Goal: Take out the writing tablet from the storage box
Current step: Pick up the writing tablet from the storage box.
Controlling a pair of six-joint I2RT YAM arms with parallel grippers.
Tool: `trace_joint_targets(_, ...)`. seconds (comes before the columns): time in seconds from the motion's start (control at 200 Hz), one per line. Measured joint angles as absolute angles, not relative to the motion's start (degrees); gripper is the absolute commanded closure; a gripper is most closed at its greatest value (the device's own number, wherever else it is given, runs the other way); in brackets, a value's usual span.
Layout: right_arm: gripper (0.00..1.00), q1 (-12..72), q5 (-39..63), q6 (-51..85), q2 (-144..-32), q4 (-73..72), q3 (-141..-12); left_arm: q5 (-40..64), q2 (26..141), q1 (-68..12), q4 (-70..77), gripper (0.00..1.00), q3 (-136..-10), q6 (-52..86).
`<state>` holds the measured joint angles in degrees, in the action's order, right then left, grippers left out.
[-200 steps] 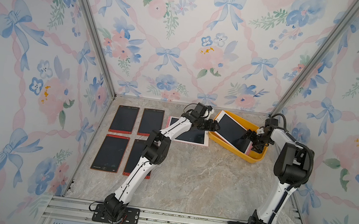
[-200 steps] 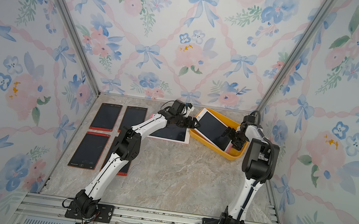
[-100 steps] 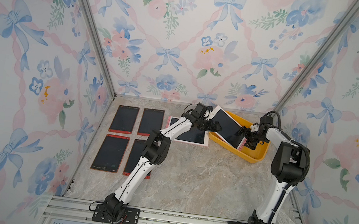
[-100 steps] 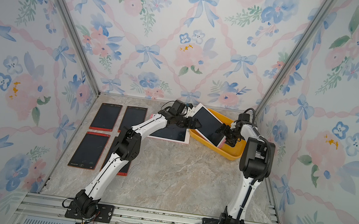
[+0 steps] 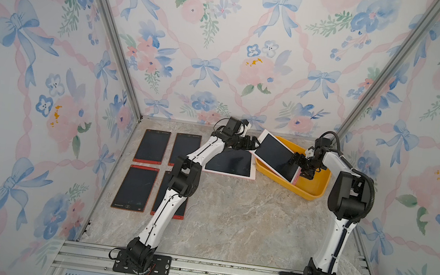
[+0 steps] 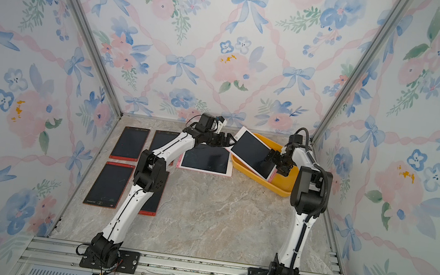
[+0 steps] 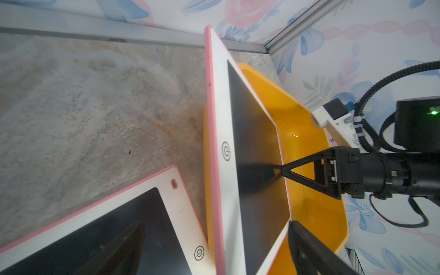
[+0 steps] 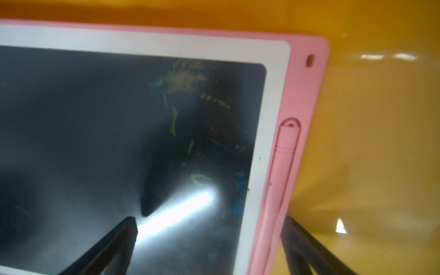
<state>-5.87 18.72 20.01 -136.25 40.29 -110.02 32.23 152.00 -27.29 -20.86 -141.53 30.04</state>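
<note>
The left gripper next needs to grab the raised end of the writing tablet [image 5: 274, 154], beyond the storage box's rim, to take the tablet out with its screen up.
The writing tablet [image 5: 274, 154] [image 6: 251, 151], pink-rimmed with a white bezel and dark screen, leans steeply out of the yellow storage box [image 5: 313, 185] [image 6: 285, 181]. Its upper end juts past the box's left rim. My right gripper [image 5: 300, 164] [image 8: 210, 220] is open astride the tablet's lower edge inside the box: one finger lies over the screen, the other outside the pink rim. My left gripper [image 5: 252, 144] [image 7: 214, 228] is open at the raised end, its fingers either side of the tablet [image 7: 252, 142]. The box [image 7: 309, 154] [image 8: 381, 119] shows nothing else inside.
A second pink tablet [image 5: 229, 164] [image 7: 119, 226] lies flat on the marble table just left of the box, under the left arm. Several red-edged tablets [image 5: 151, 146] lie in rows at the left. The box sits near the back right corner walls.
The tablet, already leaning in the box, has shifted slightly left. The right gripper moved left with its lower edge. The left gripper widened slightly.
</note>
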Motion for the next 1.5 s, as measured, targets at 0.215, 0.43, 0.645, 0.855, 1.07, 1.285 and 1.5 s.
trace_joint_targets(0.215, 0.03, -5.61, 17.85, 19.0, -137.36, 41.23, -111.96, 35.66, 152.0, -27.79, -20.62, 0.12, -143.98, 30.46)
trace_joint_targets(0.43, 0.03, -5.17, 17.04, 18.0, -137.51, 41.41, -112.4, 36.8, 152.03, -27.79, -20.86, 0.2, -143.98, 30.74)
trace_joint_targets(0.645, 0.03, -5.06, 17.02, 17.54, -137.67, 41.39, -113.12, 37.54, 152.59, -27.42, -20.84, 0.29, -144.84, 31.83)
trace_joint_targets(0.855, 0.03, -5.06, 16.64, 17.58, -137.67, 40.12, -113.12, 39.27, 154.65, -27.29, -20.64, 0.37, -146.78, 33.34)
trace_joint_targets(1.07, 0.03, -5.04, 16.64, 17.69, -137.67, 38.44, -113.12, 41.19, 155.98, -27.29, -20.58, 0.53, -146.8, 34.65)
trace_joint_targets(1.285, 0.03, -5.04, 17.04, 18.68, -137.67, 35.46, -113.03, 42.89, 156.22, -27.33, -19.29, 0.69, -146.8, 36.4)
trace_joint_targets(1.5, 0.03, -5.08, 18.15, 19.94, -137.21, 31.05, -111.11, 44.34, 156.22, -27.33, -18.87, 0.82, -146.8, 37.15)
